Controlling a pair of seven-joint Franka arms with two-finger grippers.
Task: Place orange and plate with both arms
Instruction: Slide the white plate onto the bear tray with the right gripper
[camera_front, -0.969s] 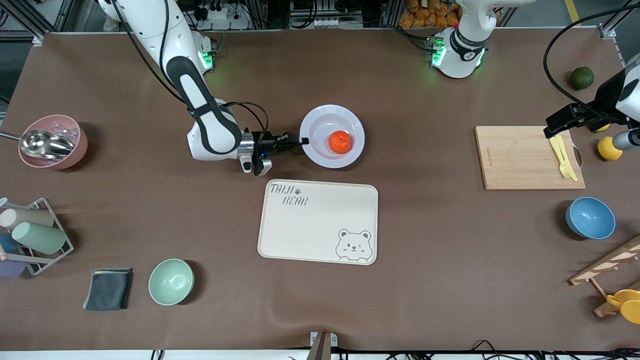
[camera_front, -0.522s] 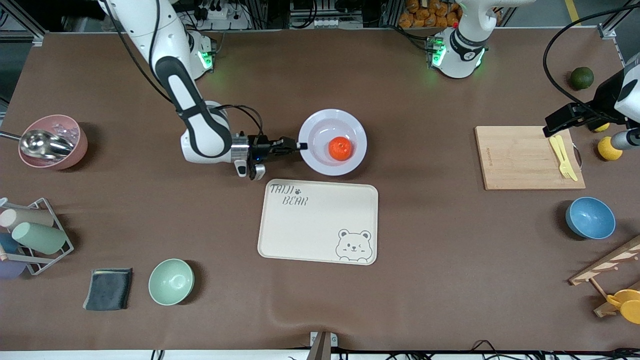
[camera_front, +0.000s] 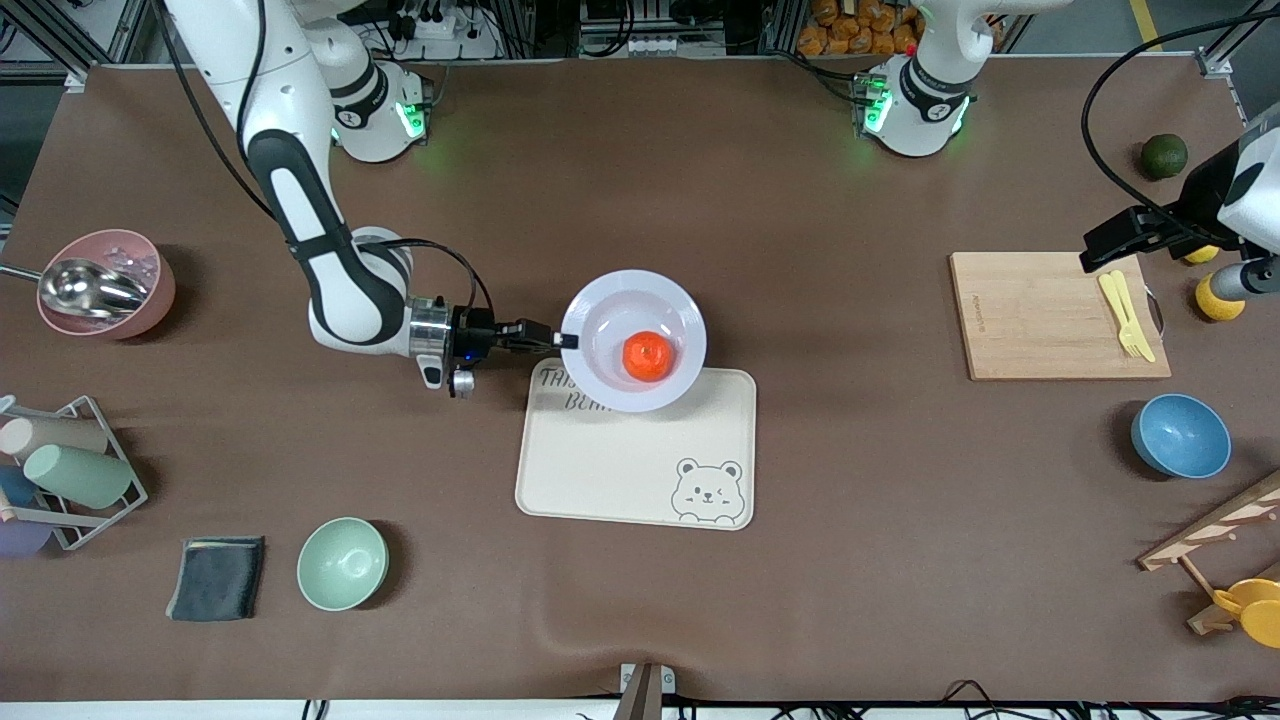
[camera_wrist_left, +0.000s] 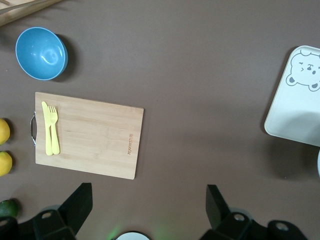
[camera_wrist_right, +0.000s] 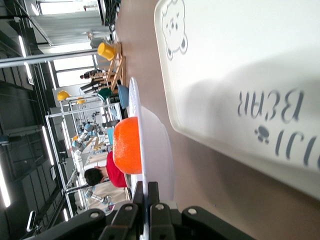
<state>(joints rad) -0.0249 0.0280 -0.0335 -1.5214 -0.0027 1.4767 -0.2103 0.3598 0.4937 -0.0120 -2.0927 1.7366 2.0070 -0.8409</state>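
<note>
Most of the plate hangs beyond the tray's edge nearest my base. The plate should move about 7 cm down and about 9 cm toward the bear drawing in my right gripper, before its release.
The pale lavender plate (camera_front: 600, 310) carries the orange (camera_front: 648, 357) in its well. My right gripper (camera_front: 566, 341) is shut on the plate's rim at the side toward the right arm's end. It holds the plate level, just above the edge of the cream bear tray (camera_front: 620, 470) that lies farthest from the front camera. In the right wrist view the rim (camera_wrist_right: 155, 145) sits between my shut fingers (camera_wrist_right: 148, 192), with the orange (camera_wrist_right: 126, 145) on it and the tray (camera_wrist_right: 240, 60) below. My left gripper (camera_front: 1112, 245) waits open and empty (camera_wrist_left: 148, 200) high over the cutting board.
A wooden cutting board (camera_front: 1050, 315) with a yellow fork and knife (camera_front: 1125, 312), lemons (camera_front: 1215, 297), a dark green fruit (camera_front: 1164, 155) and a blue bowl (camera_front: 1180, 435) lie at the left arm's end. A mint bowl (camera_front: 342, 563), grey cloth (camera_front: 215, 577), cup rack (camera_front: 60, 470) and pink bowl (camera_front: 105, 283) lie at the right arm's end.
My right gripper has carried the plate with the orange from over the bare table toward the front camera and the right arm's end, to over the tray's edge. The left arm has hardly moved.
</note>
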